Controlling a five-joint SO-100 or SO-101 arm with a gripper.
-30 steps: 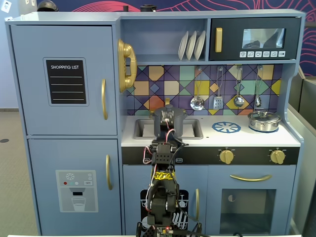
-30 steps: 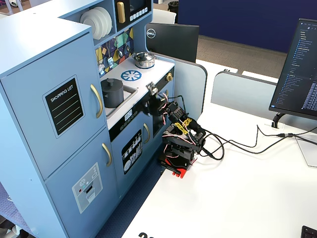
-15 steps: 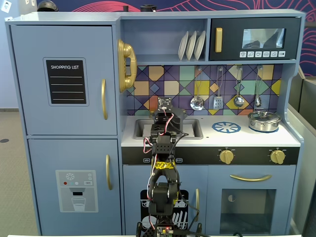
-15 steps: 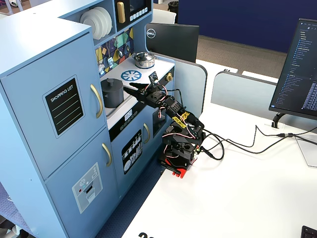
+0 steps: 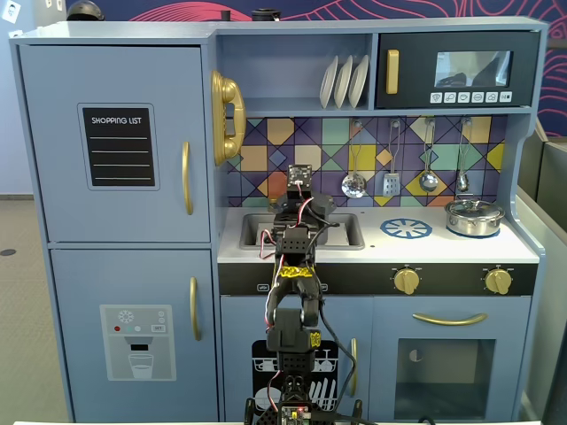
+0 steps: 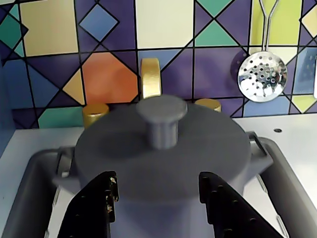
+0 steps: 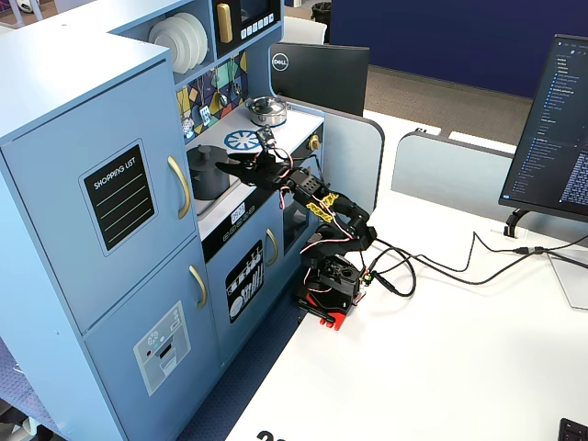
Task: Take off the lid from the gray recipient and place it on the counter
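Note:
My gripper grabs the lid by its central knob (image 6: 162, 119) next, to take it off the gray recipient and place it on the counter.
The matte dark gray lid (image 6: 198, 148) with its central knob (image 6: 162, 119) sits closed on the gray recipient (image 6: 158, 218), which stands in the recessed sink (image 6: 29, 188) of the white counter (image 6: 292, 134). My gripper (image 6: 157, 181) is open and empty. Its black fingers (image 6: 94, 208) stand apart on either side of the lid's near edge, just in front of the knob. In a fixed view the arm and gripper (image 5: 299, 208) hide the pot over the sink (image 5: 252, 232). In the other fixed view the gripper (image 7: 225, 163) reaches to the pot (image 7: 204, 175).
A gold faucet (image 6: 150, 77) and two gold taps stand right behind the pot. Utensils, such as a skimmer (image 6: 261, 77), hang on the tiled back wall. A shiny silver pot (image 5: 474, 217) stands at the counter's right end, next to the blue burner ring (image 5: 407, 228).

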